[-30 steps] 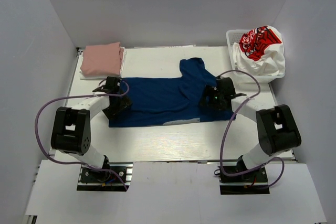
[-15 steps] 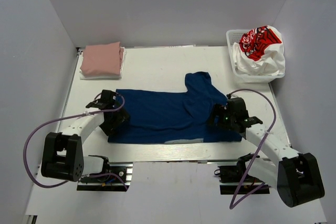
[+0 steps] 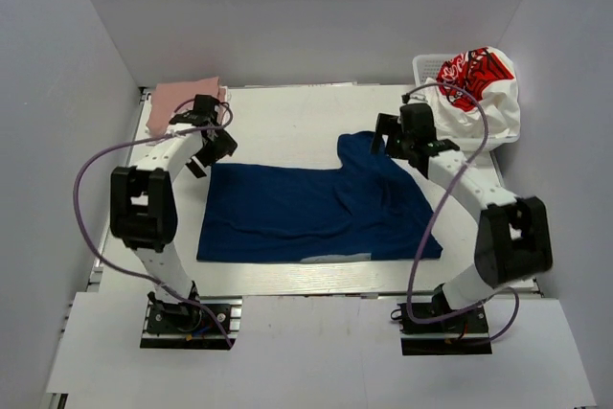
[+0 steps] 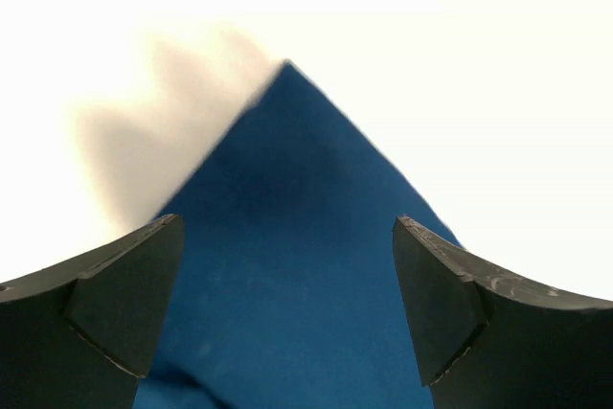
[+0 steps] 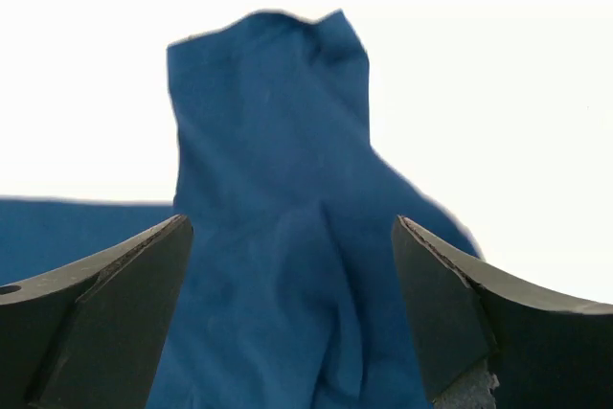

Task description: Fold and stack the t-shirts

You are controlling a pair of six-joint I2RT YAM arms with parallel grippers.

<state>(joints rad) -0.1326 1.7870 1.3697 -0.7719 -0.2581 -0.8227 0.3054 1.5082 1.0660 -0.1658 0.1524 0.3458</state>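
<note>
I should next grab the navy blue t-shirt [image 3: 306, 210] with my left gripper by its far corner nearest the pink t-shirt. Then my left gripper can fold that corner inward.
The navy blue t-shirt [image 3: 306, 210] lies spread flat on the middle of the table, with one sleeve [image 3: 362, 148] sticking out toward the back. My left gripper [image 3: 209, 153] is open and empty above the shirt's far-left corner [image 4: 287, 198]. My right gripper [image 3: 397, 145] is open and empty above the sleeve [image 5: 278, 160]. A folded dusty-pink t-shirt [image 3: 172, 101] lies at the back left, partly hidden by my left arm. White t-shirts with red graphic [image 3: 476, 83] are piled at the back right.
The white lattice basket [image 3: 422, 68] holds the white shirts at the back right corner. A white folded layer shows under the pink shirt. Grey walls stand around the table. Purple cables loop beside both arms.
Both grippers have moved from the middle of the shirt's left and right sides to its far edge. The navy shirt slid toward the near edge earlier and now lies still.
</note>
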